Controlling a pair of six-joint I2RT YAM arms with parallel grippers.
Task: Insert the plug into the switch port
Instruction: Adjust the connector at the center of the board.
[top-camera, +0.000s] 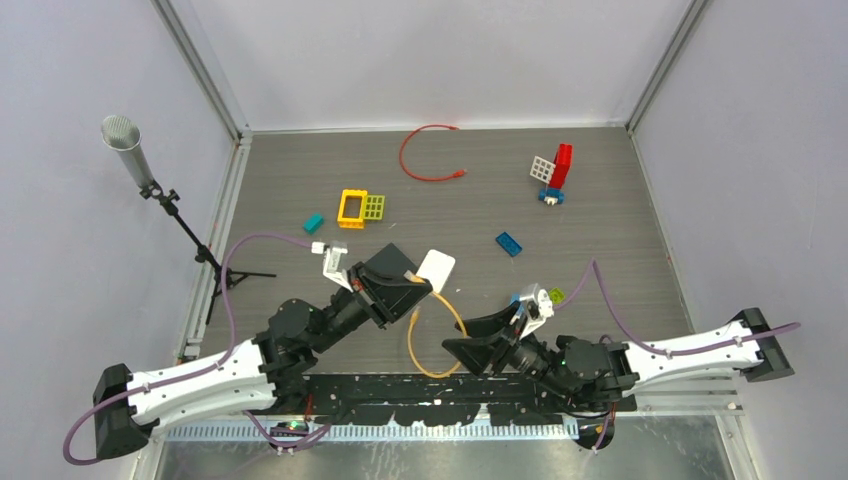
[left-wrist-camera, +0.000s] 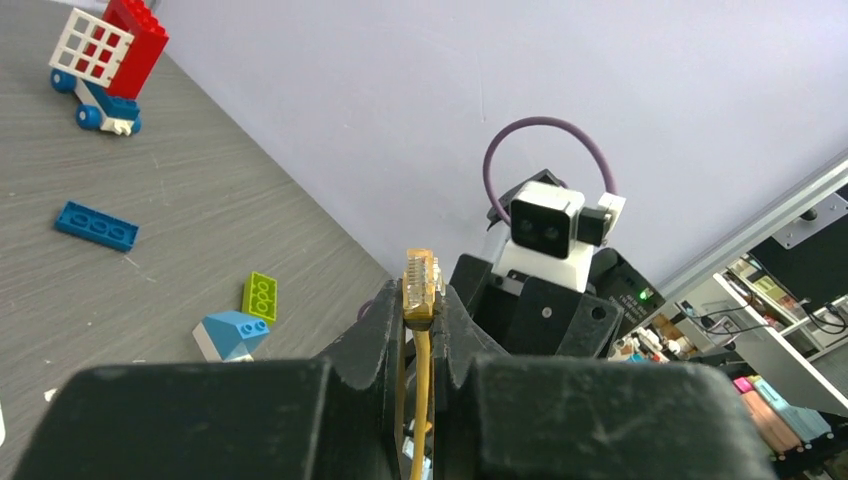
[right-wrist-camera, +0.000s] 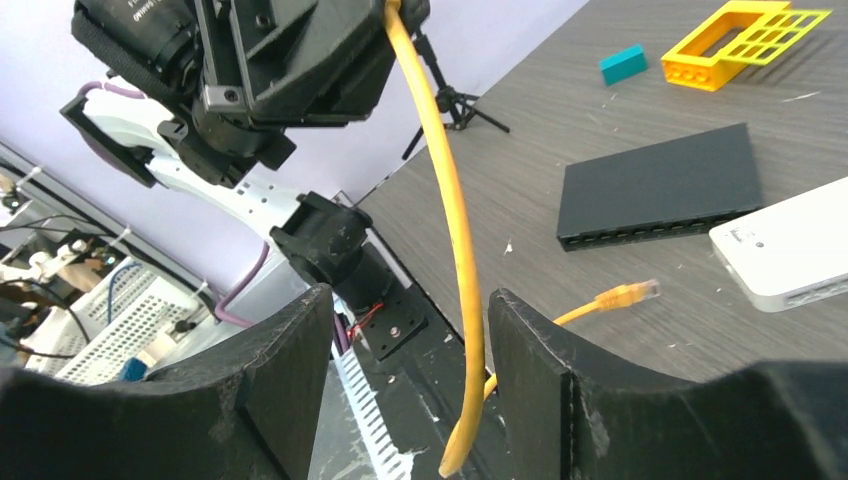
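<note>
My right gripper grabs the yellow cable (top-camera: 437, 352) along its length next, beyond my left gripper, so that my left gripper can then let go of the plug.
A yellow cable (top-camera: 437, 352) loops between my two grippers. Its clear plug (left-wrist-camera: 421, 280) sticks out past the tips of my left gripper (left-wrist-camera: 425, 312), which is shut on it just behind the connector. The black switch (right-wrist-camera: 655, 185) lies flat on the table with its row of ports facing my right wrist camera; from above, the switch (top-camera: 392, 258) is partly covered by my left gripper (top-camera: 418, 298). My right gripper (right-wrist-camera: 410, 310) is open, and the cable (right-wrist-camera: 462, 300) hangs between its fingers beside the right one. The cable's other plug (right-wrist-camera: 632, 293) lies loose on the table.
A white box (top-camera: 437, 268) lies right of the switch. Behind are a yellow frame (top-camera: 360, 207), a teal block (top-camera: 314, 222), a red cable (top-camera: 425, 158), a blue brick (top-camera: 509, 243) and a red-and-white brick cart (top-camera: 555, 170). A microphone stand (top-camera: 160, 190) stands at the left.
</note>
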